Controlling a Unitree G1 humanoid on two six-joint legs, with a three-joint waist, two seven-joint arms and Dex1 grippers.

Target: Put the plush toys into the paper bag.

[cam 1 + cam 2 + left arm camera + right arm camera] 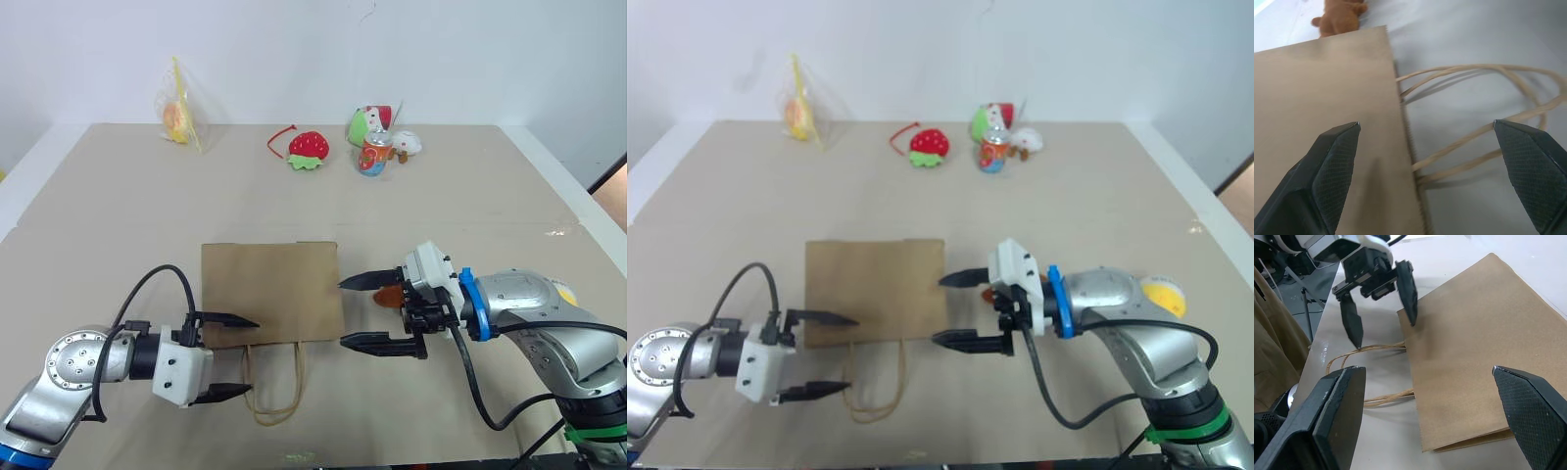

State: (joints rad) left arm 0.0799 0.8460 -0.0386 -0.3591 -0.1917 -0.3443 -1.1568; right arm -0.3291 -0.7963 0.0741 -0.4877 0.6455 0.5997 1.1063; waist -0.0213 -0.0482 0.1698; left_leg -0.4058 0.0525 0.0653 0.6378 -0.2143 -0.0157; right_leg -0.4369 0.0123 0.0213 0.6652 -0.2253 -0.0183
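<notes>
The left gripper will next grab the paper bag (271, 292) by one handle cord (248, 370), since the handles loop out slack while the bag lies flat.
The brown paper bag (271, 292) lies flat in the middle of the table, its cord handles (274, 387) toward me. My left gripper (253, 355) is open at the bag's near left corner; one finger hangs over the paper, the other beside the handles. My right gripper (341, 312) is open at the bag's right edge, fingers pointing left. The brown plush toy (389, 294) lies just behind the right gripper, partly hidden by it, and also shows past the bag's corner (1338, 17). The yellow plush toy (1164, 294) peeks out behind my right forearm.
At the table's far side lie a red strawberry toy (309, 149), a green-and-white toy (367, 122), a small can (373, 155) and a clear plastic bag with orange contents (181, 117). The table's edge runs along the right (578, 196).
</notes>
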